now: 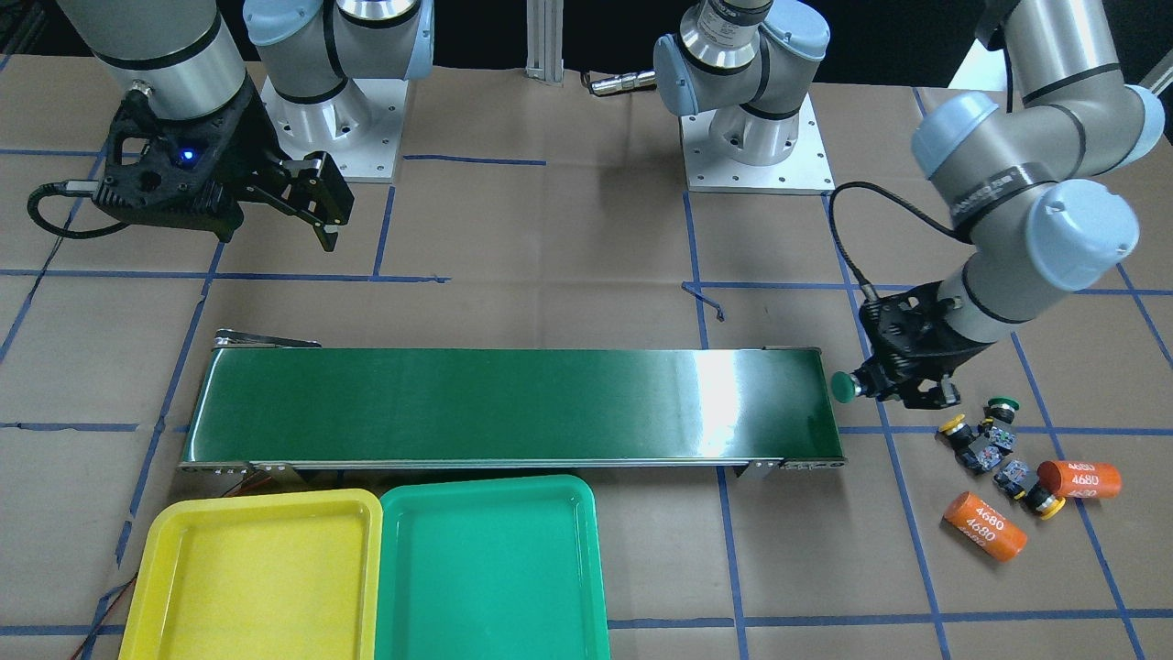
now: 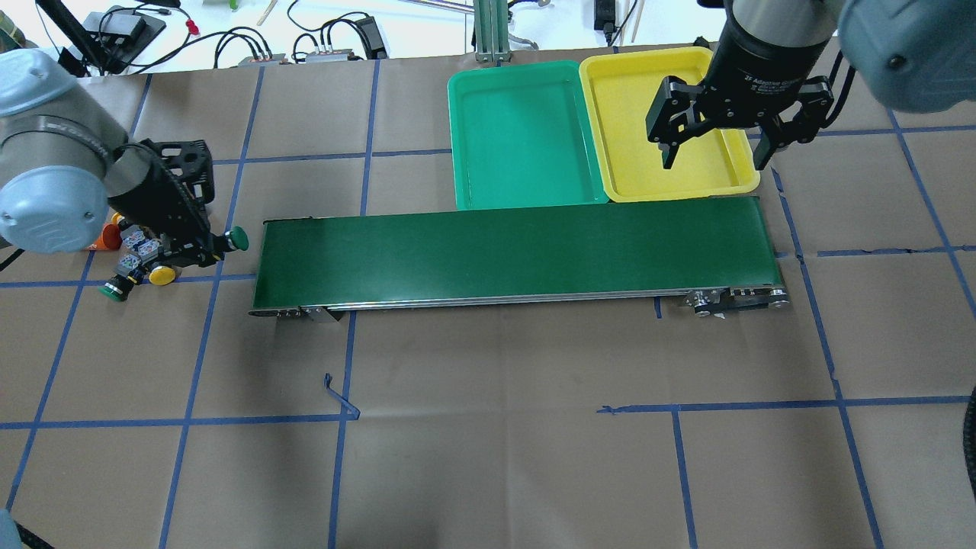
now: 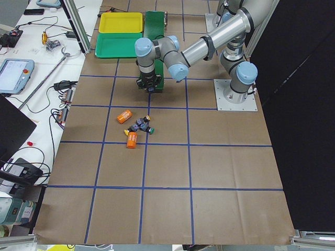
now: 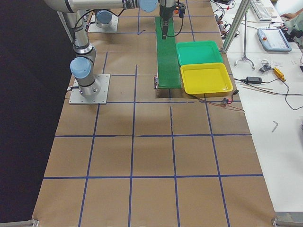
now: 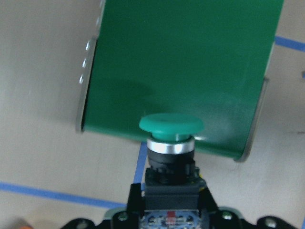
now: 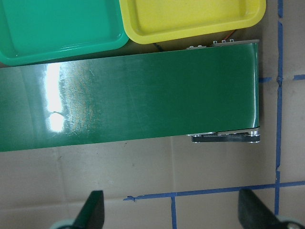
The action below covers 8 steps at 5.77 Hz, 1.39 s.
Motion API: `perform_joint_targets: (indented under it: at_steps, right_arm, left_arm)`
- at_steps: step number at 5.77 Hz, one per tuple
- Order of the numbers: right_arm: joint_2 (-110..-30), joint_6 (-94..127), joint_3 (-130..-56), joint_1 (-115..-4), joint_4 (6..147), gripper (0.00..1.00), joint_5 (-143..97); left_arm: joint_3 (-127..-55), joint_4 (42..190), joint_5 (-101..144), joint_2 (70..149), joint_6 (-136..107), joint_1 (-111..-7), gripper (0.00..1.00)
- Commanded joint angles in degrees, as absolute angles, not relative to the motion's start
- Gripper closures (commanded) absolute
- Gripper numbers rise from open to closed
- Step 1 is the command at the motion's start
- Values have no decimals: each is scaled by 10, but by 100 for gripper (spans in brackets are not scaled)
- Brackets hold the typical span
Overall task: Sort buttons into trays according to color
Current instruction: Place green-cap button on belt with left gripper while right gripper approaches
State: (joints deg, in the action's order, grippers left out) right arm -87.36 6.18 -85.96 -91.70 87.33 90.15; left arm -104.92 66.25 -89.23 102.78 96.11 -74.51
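The green button's body (image 5: 170, 164) is hanging outside the conveyor belt's end edge, so the left gripper has to keep hold of the button and should move about 6 cm across, over the belt, and about 2 cm down before letting go.
My left gripper (image 1: 869, 385) is shut on a green button (image 1: 843, 387), held cap-forward just off the end of the conveyor belt (image 1: 513, 403). In the left wrist view the green button (image 5: 171, 126) sits in front of the belt's edge. Three more buttons lie on the table in front of that gripper and to its right: one green button (image 1: 1004, 406) and two yellow buttons (image 1: 953, 429) (image 1: 1046, 500). My right gripper (image 2: 714, 156) is open and empty high above the far side of the belt. The teal tray (image 2: 518, 137) stands beside the yellow tray. Both trays are empty.
Two orange cylinders marked 4680 (image 1: 985, 525) (image 1: 1081, 478) lie among the loose buttons. The long dark green belt (image 2: 518, 248) runs behind the trays, with the button pile off its right end. Blue tape lines grid the brown table.
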Motion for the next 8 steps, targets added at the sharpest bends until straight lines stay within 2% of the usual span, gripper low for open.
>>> perform_joint_targets:
  at_steps: [1, 3, 4, 5, 7, 8]
  right_arm:
    - [-874, 60, -860, -918, 873, 0, 899]
    - [-876, -27, -871, -923, 875, 0, 893]
    - [-877, -108, -872, -926, 878, 0, 893]
    - [-879, -199, -877, -946, 877, 0, 891]
    - [-868, -344, -879, -990, 879, 0, 898]
    - [-867, -409, -894, -993, 881, 0, 900]
  left_arm:
    - [-1057, 647, -891, 1042, 1003, -811, 99]
    - [-1060, 642, -890, 1048, 1000, -834, 96]
    - [-1059, 640, -890, 1049, 1003, -833, 35]
    - [-1056, 634, -892, 1052, 998, -832, 9]
    - [-1042, 633, -895, 1039, 978, -805, 7]
    - [-1033, 633, -895, 1038, 973, -752, 4]
